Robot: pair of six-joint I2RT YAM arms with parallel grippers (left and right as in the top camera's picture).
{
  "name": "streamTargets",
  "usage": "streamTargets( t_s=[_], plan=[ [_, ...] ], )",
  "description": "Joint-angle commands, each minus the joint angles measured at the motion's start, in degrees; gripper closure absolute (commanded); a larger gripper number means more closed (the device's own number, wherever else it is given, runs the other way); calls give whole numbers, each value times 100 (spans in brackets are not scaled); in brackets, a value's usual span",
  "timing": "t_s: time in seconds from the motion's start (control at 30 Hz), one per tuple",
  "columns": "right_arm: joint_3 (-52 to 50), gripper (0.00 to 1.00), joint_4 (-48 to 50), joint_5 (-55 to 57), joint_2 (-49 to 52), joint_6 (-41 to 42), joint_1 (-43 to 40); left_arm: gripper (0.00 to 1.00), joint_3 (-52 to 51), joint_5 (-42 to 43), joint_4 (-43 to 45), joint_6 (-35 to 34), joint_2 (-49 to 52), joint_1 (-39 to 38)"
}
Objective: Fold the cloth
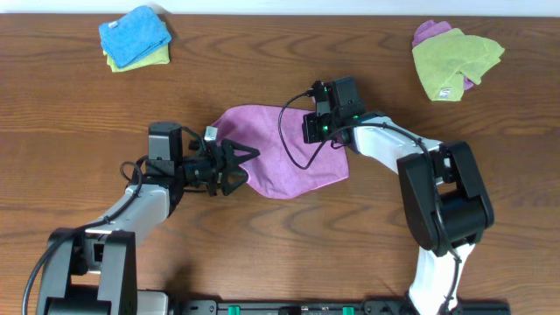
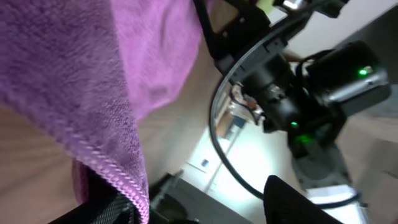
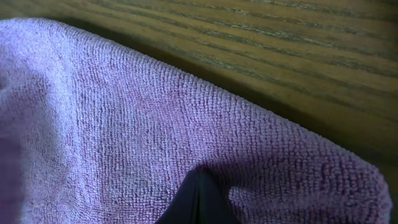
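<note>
My left gripper will move clear of the stitched hem of the purple-magenta cloth (image 1: 271, 162) next, then shut and press its tips down on the cloth, opposite the corner that the right gripper is pressing on. This will hold that end of the cloth down for folding.
The purple-magenta cloth (image 1: 271, 162) lies partly bunched at the table's middle. My left gripper (image 1: 241, 166) is at the cloth's left edge with its fingers spread open. In the left wrist view the cloth's stitched hem (image 2: 74, 74) drapes over one finger of the open left gripper (image 2: 199, 205). My right gripper (image 1: 317, 131) is at the cloth's upper right corner. In the right wrist view the right gripper's fingertips (image 3: 198, 199) are together, pinching the cloth (image 3: 124, 124) near its folded edge.
A bright blue cloth (image 1: 136, 35) lies on a lime-green one at the back left. Another lime-green cloth (image 1: 455, 57) lies over a purple one at the back right. The right arm (image 2: 292, 93) looms close in the left wrist view.
</note>
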Motion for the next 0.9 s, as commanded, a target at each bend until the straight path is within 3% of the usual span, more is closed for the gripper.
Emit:
streamTargets(
  t_s=[0.0,0.13,0.2,0.27,0.43,0.57,0.73,0.87],
  plan=[
    [35,98,-92,116,39,90,24,36,-24,354,44,-577,72,0],
    [35,98,-164,116,39,87,24,33,-24,393,162,-184,72,13],
    [35,99,-199,116,39,87,24,39,-24,361,271,669,72,13],
    [35,99,-236,116,39,90,24,40,-24,243,210,1438,72,11],
    [39,98,-352,116,39,87,24,43,-24,-490,-538,2791,72,9],
    [39,98,-446,116,39,85,24,44,-24,-1528,-1694,3897,72,-7],
    [39,99,-487,114,39,87,26,48,-24,-3720,-3158,4334,72,-7],
    [50,98,-632,109,37,83,26,50,-24,-3980,-3174,4264,72,-7]
  ],
)
